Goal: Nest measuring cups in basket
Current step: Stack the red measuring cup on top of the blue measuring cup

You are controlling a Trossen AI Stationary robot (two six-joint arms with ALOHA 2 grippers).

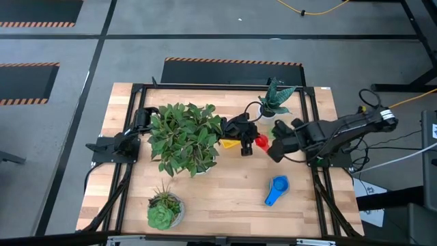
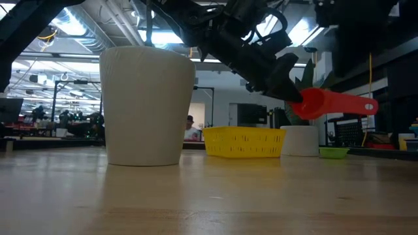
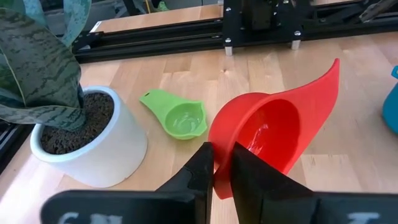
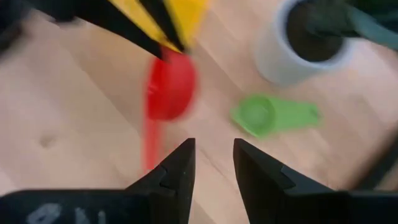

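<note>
My right gripper next grips the red cup by the rim of its bowl to nest it in the blue cup.
A red measuring cup point(image 3: 267, 134) hangs above the table at its middle, with my left gripper point(image 3: 221, 152) shut on it. Its flat handle point(image 2: 353, 105) points away from that gripper. The yellow basket point(image 2: 243, 142) stands on the table just beside and below the cup. A green cup point(image 3: 180, 118) lies on the wood next to a white pot. A blue cup point(image 1: 276, 190) lies nearer the front right. My right gripper point(image 4: 214, 146) hovers right of the red cup point(image 4: 168, 87), open with nothing between its fingers. My left gripper pinches the red cup's bowl wall at the rim point(image 3: 217, 165), on the side opposite the handle. One finger sits inside the bowl and one outside. The fingers slant down from the table's left. The cup is lifted clear, its handle sticking out roughly level.
A big leafy plant point(image 1: 184, 137) in a white pot point(image 2: 145, 108) stands under the left arm. A potted snake plant point(image 3: 87, 140) stands at the far right, and a succulent point(image 1: 164, 208) at the front left. Bare wood lies between basket and blue cup.
</note>
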